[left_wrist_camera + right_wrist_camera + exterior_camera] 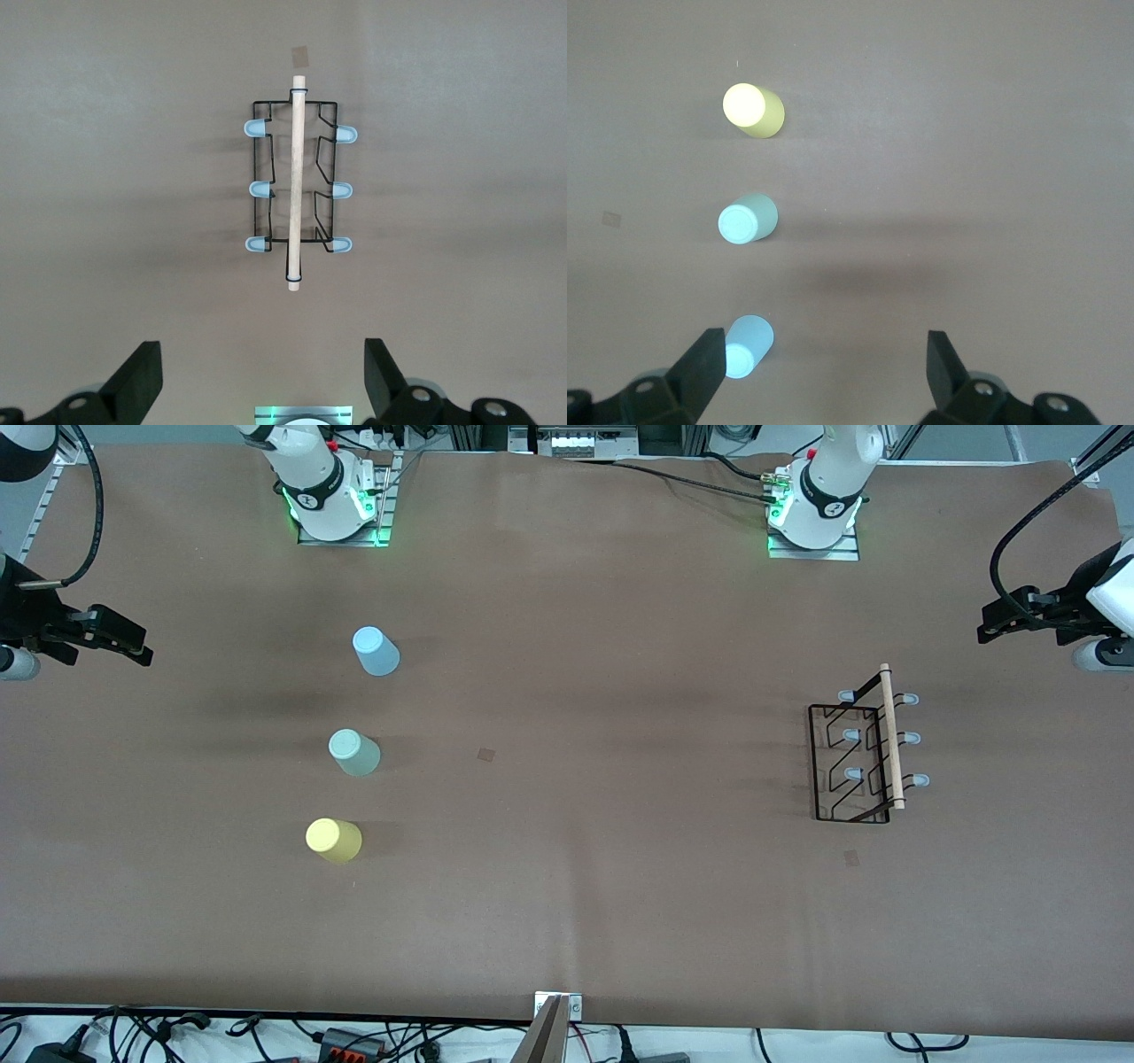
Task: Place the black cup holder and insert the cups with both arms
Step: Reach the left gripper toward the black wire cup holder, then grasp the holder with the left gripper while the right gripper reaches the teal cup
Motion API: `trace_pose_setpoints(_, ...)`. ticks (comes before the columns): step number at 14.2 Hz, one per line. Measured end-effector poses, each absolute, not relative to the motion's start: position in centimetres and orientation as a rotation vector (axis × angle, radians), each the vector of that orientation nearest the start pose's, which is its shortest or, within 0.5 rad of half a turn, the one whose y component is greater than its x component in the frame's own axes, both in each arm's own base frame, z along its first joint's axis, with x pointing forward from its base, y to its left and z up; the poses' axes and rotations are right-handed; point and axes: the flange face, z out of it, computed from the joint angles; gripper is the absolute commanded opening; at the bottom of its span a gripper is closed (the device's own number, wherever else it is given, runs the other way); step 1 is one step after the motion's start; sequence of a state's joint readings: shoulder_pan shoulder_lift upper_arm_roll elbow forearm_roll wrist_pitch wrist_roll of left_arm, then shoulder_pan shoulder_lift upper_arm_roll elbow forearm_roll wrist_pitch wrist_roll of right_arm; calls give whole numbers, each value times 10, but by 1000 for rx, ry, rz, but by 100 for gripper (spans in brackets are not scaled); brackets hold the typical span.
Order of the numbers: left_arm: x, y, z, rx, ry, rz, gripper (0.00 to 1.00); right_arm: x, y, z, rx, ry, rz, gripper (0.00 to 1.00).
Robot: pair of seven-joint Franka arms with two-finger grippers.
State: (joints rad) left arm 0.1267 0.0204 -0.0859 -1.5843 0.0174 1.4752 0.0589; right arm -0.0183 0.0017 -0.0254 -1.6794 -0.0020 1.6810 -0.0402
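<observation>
The black cup holder should next be placed for the cups, so my left gripper should grab the holder by its wooden rod.
The black cup holder stands on the table toward the left arm's end, with its wooden rod on top and its capped prongs out to both sides. Three cups stand upside down in a row toward the right arm's end. The light blue cup is farthest from the front camera, the mint cup is in the middle, and the yellow cup is nearest. My left gripper hangs open high over the table's end by the holder. My right gripper hangs open high over the table's end by the cups.
A brown cover spans the table. Two small tape marks lie on it, one mark near the middle and another mark just nearer the camera than the holder. Cables and a metal bracket line the front edge.
</observation>
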Motion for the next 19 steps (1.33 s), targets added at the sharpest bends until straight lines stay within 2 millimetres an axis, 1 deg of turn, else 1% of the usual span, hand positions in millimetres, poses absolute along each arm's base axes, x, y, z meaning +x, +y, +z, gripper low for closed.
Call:
trace_pose_setpoints(7,549,24,599,-3126,31,201,100,561,-25,582,-3144,5,0,100)
trace_pose_setpoints(8,552,24,596,-3126,31,190,100,561,-25,582,-3144,5,0,100)
trace_pose_setpoints(9,556,26,587,-3128,29,179,100,561,-25,582,-3144,5,0,100)
trace_pose_setpoints(10,563,29,570,-3129,23,163,100,561,-25,582,-3144,5,1,100)
trace_pose_setpoints(11,572,32,546,-3131,18,133,100,561,-25,582,-3144,5,2,100)
trace_pose_setpoints(13,583,33,483,-3134,20,77,100,561,-24,581,-3143,4,10,100)
trace_pose_setpoints(14,585,33,451,-3137,22,78,97,561,-24,581,-3143,3,10,100)
trace_pose_setpoints(15,584,32,425,-3139,25,99,95,561,-23,580,-3143,0,12,100)
trace_pose_setpoints(16,583,31,406,-3140,30,119,93,563,-19,576,-3143,-10,21,100)
trace_pose_setpoints(17,582,28,392,-3142,37,126,90,567,-14,568,-3141,-24,40,100)
trace_pose_setpoints(19,580,25,375,-3143,46,110,88,578,1,542,-3136,-58,106,100)
